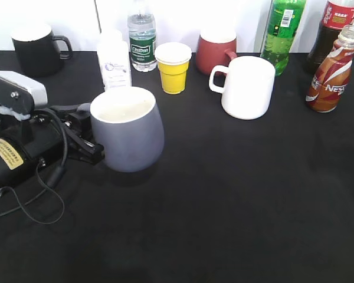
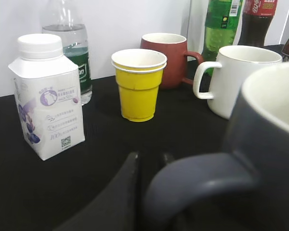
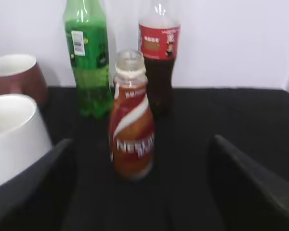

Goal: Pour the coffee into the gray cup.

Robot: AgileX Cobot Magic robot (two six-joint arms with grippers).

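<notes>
I should next grab the Nescafe bottle by its labeled body (image 1: 327, 79) with my right gripper. Then I will pour coffee into the gray cup (image 1: 130, 132).
The gray cup (image 1: 130, 132) is held up off the black table, left of centre, and looks empty. It fills the right of the left wrist view (image 2: 269, 125). My left gripper (image 1: 93, 150) is raised at the cup's left side and is shut on its handle (image 2: 151, 161). The Nescafe coffee bottle (image 1: 333, 73) stands uncapped at the far right. In the right wrist view the bottle (image 3: 131, 139) stands straight ahead. My right gripper (image 3: 142, 144) is open wide and empty, short of the bottle. The right gripper is out of the exterior view.
A white mug (image 1: 248, 88) stands between the cup and the bottle. Along the back stand a black mug (image 1: 35, 50), a milk carton (image 1: 113, 62), a water bottle (image 1: 141, 38), a yellow paper cup (image 1: 173, 69), a red mug (image 1: 215, 53), a green bottle (image 1: 283, 32) and a cola bottle (image 1: 333, 23).
</notes>
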